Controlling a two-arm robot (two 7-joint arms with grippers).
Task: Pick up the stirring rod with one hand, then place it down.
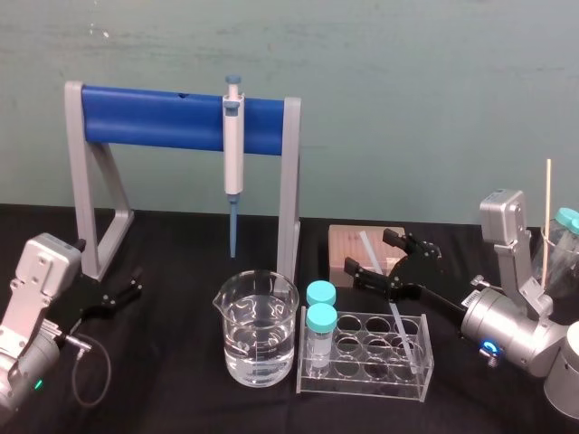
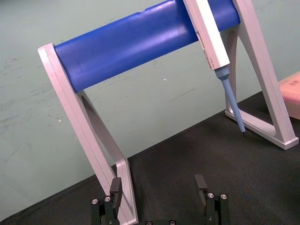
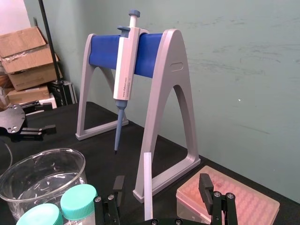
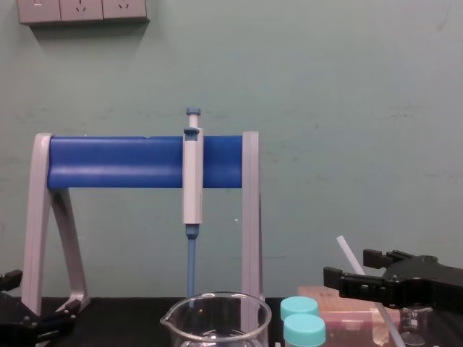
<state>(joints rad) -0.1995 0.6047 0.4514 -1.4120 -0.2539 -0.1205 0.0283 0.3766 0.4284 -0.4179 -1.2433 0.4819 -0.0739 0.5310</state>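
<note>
The clear tube rack [image 4: 346, 315] surrounds the rod lower down, so my right gripper should grab the rod by its free upper part [image 4: 354, 262] to pick it up.
The stirring rod [image 1: 396, 321] is a translucent white stick leaning in the clear tube rack [image 1: 425, 362], its top end slanting back toward the pink box. My right gripper [image 1: 367, 250] is open around the rod's upper part. In the right wrist view the rod [image 3: 147, 187] stands between the two black fingers [image 3: 205, 185] with a gap on each side. The chest view shows the rod [image 4: 345, 249] rising just above the right gripper [image 4: 347, 264]. My left gripper [image 1: 134, 286] rests open and empty at the table's left, by the stand's foot.
A water-filled beaker [image 1: 256, 339] stands left of the rack, which holds two teal-capped vials [image 1: 319, 321]. A pipette [image 1: 233, 136] hangs on the blue-barred stand [image 1: 154, 117] behind. The pink tip box [image 1: 348, 244] lies behind the right gripper. A thin pale stick [image 1: 547, 212] stands at far right.
</note>
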